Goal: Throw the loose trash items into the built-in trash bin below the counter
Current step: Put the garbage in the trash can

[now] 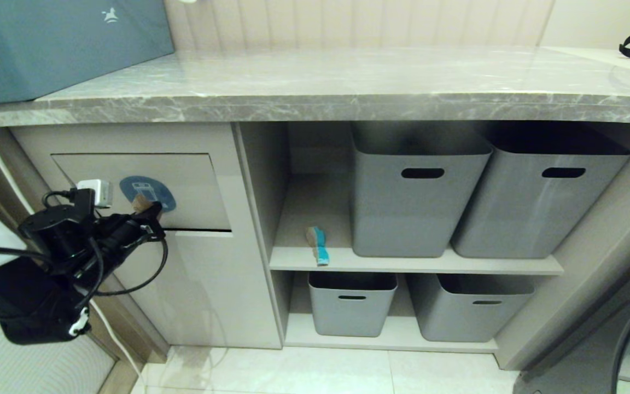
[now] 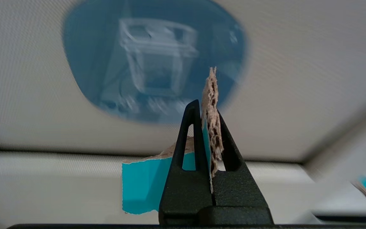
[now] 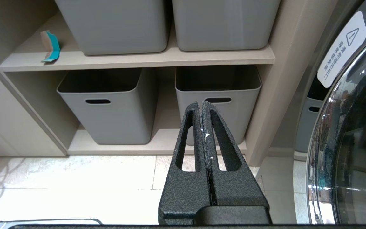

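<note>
The robot's left gripper should push the torn teal piece inside the bin before letting go of it, because the tan edge (image 1: 140,202) of the teal piece faces the bin's shut beige flap (image 1: 194,187).
My left gripper (image 1: 151,212) (image 2: 206,108) is shut on a torn teal strip with a tan corrugated side (image 2: 141,187) (image 1: 141,203). It holds the strip right in front of the blue oval icon (image 2: 151,63) on the beige flap of the built-in trash bin (image 1: 189,186), just above the flap's lower edge. A second teal strip (image 1: 319,245) (image 3: 52,47) lies on the upper shelf to the right of the bin. The grey marble counter (image 1: 348,82) runs above. My right gripper (image 3: 201,103) is shut with nothing in it, well above the floor and facing the lower baskets.
Two large grey baskets (image 1: 419,191) stand on the upper shelf and two smaller ones (image 1: 352,303) below. A big teal box (image 1: 63,44) sits on the counter's left end. A washing-machine door (image 3: 348,133) is at the right, and pale floor tiles (image 1: 320,372) lie below.
</note>
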